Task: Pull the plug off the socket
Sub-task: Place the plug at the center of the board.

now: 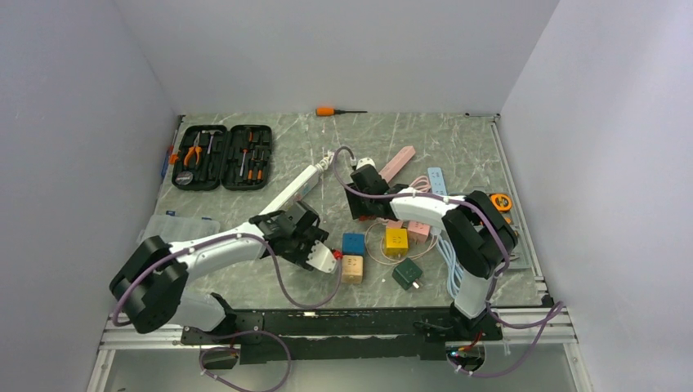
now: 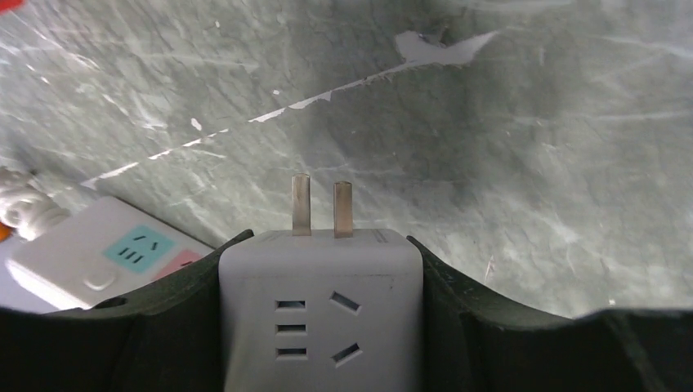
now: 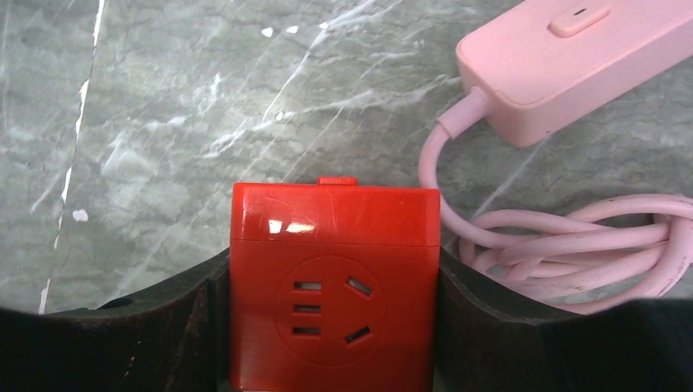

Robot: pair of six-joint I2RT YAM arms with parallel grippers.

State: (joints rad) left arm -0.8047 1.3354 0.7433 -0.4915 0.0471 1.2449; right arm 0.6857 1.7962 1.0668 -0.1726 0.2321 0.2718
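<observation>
My right gripper holds the red socket level over flat, empty table beside the pink cord, so it should open now.
My left gripper is shut on a white cube plug. Its two metal prongs are bare and point out over the table, in no socket. In the top view the left gripper holds the white plug left of the centre. My right gripper is shut on a red cube socket and holds it over the table. In the top view the right gripper is further back and hides the red cube. The plug and the socket are well apart.
A pink power strip and its coiled cord lie right of the red socket. A white power strip lies left of the plug. Blue, beige, yellow and dark green cubes lie centre front. A tool case lies back left.
</observation>
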